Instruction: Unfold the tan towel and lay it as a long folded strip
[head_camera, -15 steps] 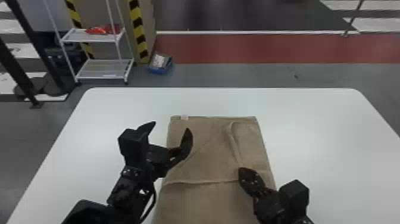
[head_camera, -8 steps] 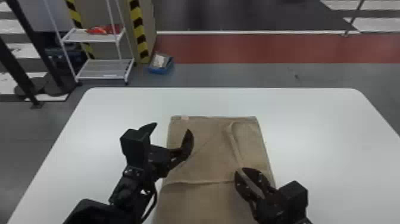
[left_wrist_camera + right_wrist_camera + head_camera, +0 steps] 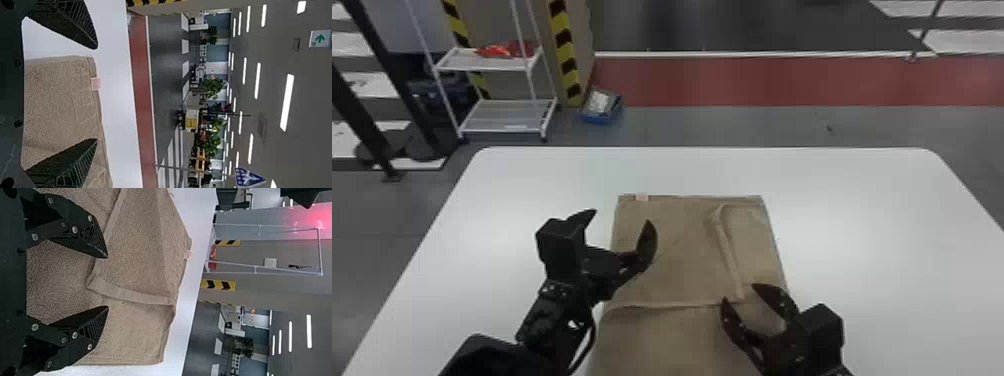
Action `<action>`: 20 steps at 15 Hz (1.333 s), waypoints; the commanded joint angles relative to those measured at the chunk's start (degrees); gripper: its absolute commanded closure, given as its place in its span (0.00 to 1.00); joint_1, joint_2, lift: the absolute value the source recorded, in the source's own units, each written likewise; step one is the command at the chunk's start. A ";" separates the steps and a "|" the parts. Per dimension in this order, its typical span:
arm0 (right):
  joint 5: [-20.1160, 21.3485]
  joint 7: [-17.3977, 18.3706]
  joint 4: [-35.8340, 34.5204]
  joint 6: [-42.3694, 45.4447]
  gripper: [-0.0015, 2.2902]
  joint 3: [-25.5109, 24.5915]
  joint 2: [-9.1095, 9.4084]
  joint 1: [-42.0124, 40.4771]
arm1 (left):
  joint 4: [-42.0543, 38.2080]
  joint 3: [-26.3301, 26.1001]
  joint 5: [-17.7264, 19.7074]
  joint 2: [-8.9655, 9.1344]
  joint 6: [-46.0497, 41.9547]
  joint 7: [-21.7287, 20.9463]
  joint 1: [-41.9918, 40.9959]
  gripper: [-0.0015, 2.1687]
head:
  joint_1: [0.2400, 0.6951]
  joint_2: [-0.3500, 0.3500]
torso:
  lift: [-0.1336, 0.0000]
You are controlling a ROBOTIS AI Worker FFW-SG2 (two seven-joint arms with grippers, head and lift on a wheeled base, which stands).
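Note:
I should next pinch the towel with my right gripper by the loose flap's hemmed corner, because that corner lies on top of the folded towel, between my open fingers.
The tan towel lies folded on the white table, a loose hemmed flap running along its right part and a crosswise edge farther down. Over its left edge my left gripper stands open; in the left wrist view the left gripper has the towel and its pink tag beyond the gap. My right gripper is open above the corner where the flap meets the crosswise edge. In the right wrist view that hemmed corner of the towel lies just past the right gripper, with nothing held.
The white table extends on both sides of the towel and beyond its far edge. On the floor behind are a white shelf rack at the left and a blue box.
My right gripper's fingers have spread from close together to wide apart, with the flap's end now showing between them. The left gripper has stayed nearly still, as has the towel.

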State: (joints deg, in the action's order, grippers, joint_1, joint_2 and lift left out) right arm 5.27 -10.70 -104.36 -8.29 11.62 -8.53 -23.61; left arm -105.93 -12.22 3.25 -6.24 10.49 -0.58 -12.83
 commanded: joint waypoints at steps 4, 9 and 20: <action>0.17 -0.02 -0.05 -2.22 0.38 0.07 0.00 0.58 | 0.02 0.00 -0.17 0.00 0.37 -0.04 0.00 0.01 | 1.00 0.52 | 0.17; -0.35 0.06 -0.75 -1.52 0.49 0.07 0.00 0.49 | 0.02 0.00 -0.35 -0.09 1.95 0.05 0.17 0.01 | 1.00 0.52 | 0.17; -9.93 -0.64 -11.48 -0.99 0.57 -20.50 -0.17 -5.66 | 6.52 -0.09 -0.35 0.00 1.07 0.14 5.71 0.01 | 1.00 0.40 | 0.17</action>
State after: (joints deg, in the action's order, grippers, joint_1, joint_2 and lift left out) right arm -1.02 -11.30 -115.19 -9.49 -2.57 -8.69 -28.05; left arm -100.64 -12.33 2.90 -6.10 11.66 -0.38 -8.29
